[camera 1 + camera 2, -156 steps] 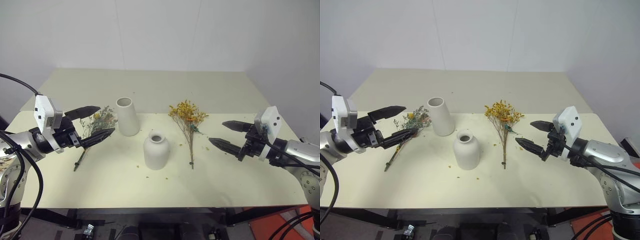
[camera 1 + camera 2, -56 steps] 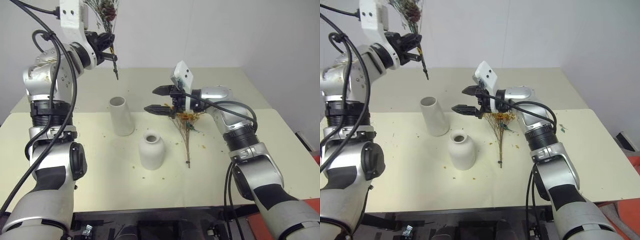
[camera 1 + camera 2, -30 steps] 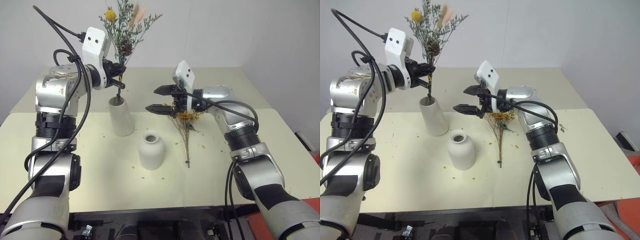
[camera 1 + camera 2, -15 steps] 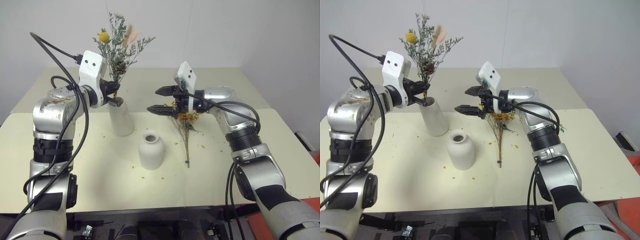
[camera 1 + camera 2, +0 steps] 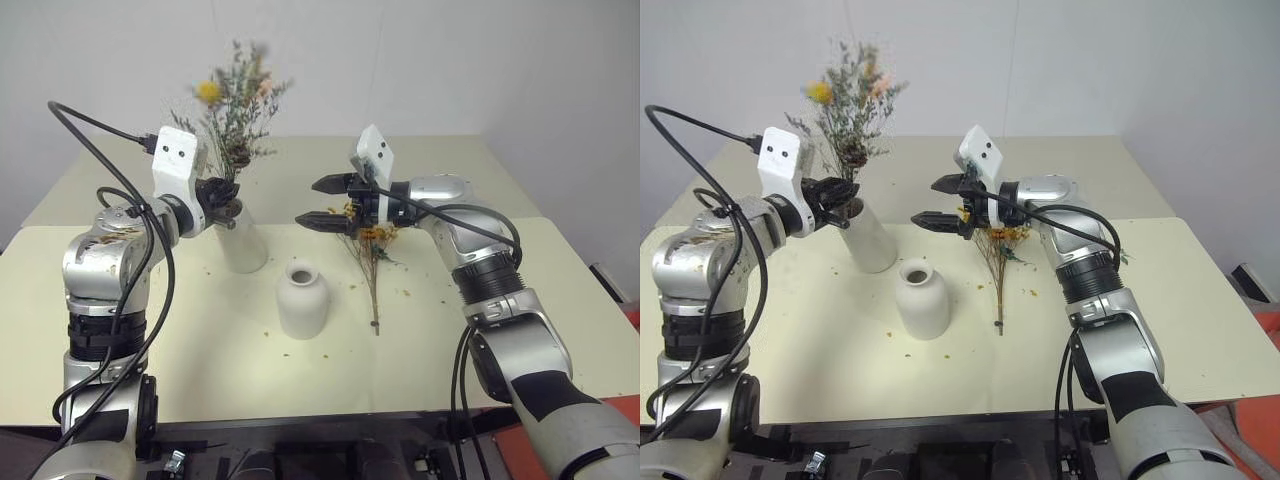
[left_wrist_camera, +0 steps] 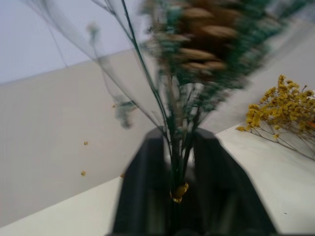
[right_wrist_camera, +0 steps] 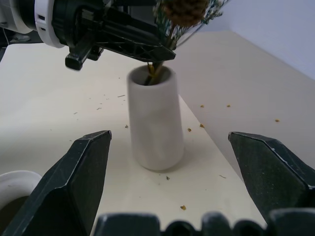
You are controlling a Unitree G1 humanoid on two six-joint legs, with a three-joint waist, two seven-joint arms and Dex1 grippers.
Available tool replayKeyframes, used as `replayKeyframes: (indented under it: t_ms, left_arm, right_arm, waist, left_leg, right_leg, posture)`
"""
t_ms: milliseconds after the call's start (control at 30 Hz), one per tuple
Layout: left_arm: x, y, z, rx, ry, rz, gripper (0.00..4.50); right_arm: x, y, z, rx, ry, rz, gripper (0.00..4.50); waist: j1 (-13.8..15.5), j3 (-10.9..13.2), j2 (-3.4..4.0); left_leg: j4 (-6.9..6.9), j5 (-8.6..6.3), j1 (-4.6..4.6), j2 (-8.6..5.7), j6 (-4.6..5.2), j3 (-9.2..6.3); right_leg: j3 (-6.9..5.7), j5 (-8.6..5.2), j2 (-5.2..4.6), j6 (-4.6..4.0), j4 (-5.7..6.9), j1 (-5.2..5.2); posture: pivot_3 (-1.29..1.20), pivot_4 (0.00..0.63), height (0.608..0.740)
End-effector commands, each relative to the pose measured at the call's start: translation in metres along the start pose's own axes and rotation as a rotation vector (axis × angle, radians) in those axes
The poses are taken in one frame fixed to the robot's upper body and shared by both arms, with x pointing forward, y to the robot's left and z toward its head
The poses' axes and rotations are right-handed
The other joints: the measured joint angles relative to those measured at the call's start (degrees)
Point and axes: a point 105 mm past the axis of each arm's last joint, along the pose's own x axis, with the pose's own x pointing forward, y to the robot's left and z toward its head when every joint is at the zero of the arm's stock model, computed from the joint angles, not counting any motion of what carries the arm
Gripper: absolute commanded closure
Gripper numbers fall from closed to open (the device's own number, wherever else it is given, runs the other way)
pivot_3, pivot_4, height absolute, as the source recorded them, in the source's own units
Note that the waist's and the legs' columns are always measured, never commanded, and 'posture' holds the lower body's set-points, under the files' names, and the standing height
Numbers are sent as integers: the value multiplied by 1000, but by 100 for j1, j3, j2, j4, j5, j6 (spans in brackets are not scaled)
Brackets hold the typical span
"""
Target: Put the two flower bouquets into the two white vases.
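The right gripper grabs the yellow-orange bouquet [image 5: 370, 240] by its stems next, to fill the squat white vase [image 5: 302, 300].
The tall white vase [image 5: 245, 245] stands left of centre with the grey-green bouquet [image 5: 235, 120] upright in it, pinecone just above the rim. My left gripper [image 5: 225, 205] sits at the vase mouth, open a little, the stems [image 6: 178, 162] running loosely between its fingers. The squat white vase [image 5: 302, 300] stands in front, with nothing in it. To its right, the yellow-orange bouquet [image 5: 370, 240] lies flat on the table. My right gripper [image 5: 306, 203] hovers open over that bouquet's head, pointing at the tall vase [image 7: 155, 123] and holding nothing.
The cream table [image 5: 450, 330] carries small yellow crumbs around both vases. A white wall rises behind the far edge. The right arm reaches across the table's centre above the lying bouquet.
My left hand has sunk to the tall vase's rim and its fingers have parted. The grey-green bouquet has slid lower into the vase. The right gripper has stayed still.
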Motion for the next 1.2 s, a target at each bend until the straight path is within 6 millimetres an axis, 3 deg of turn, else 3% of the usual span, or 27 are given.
replayKeyframes:
  t_ms: [33,267,467,700,1033,1200]
  left_arm:
    - [-14,0,32,28,-101,-17,2257]
    - [-32,-3,40,56,-96,-29,16]
    - [-58,-9,52,148,-128,-86,16]
    - [-84,-17,84,150,-419,-249,16]
    - [-86,-70,68,127,-432,-748,16]
    - [-74,-90,55,174,-324,-920,16]
  right_arm:
    - [-6,-1,18,-52,-55,-8,0]
    - [-9,-1,18,-55,-56,-11,0]
    - [-13,1,17,-62,-55,-7,0]
    - [-22,1,14,-70,-46,-12,0]
    - [-57,7,-5,-49,24,-61,0]
    - [-82,10,-19,14,103,-124,0]
  waist:
    - [-1,0,0]
    - [1,0,0]
    - [-15,0,0]
    - [5,0,0]
    - [25,0,0]
    - [25,0,0]
  left_leg:
    - [0,0,0,0,0,0]
    - [0,0,0,0,0,0]
    - [-1,0,1,2,0,0]
    - [-1,1,5,2,-2,1]
    - [0,1,4,1,-2,2]
    - [0,1,4,0,-2,3]
  right_leg:
    - [0,0,0,0,0,0]
    - [0,0,0,0,-1,1]
    - [0,0,1,0,-3,0]
    - [-1,-1,1,-1,-5,3]
    - [-1,-1,1,0,-12,8]
    - [0,-2,1,1,-14,9]
  posture:
    - [0,150,740]
    - [0,150,740]
    - [0,150,740]
    - [0,150,740]
    - [0,150,740]
    - [0,150,740]
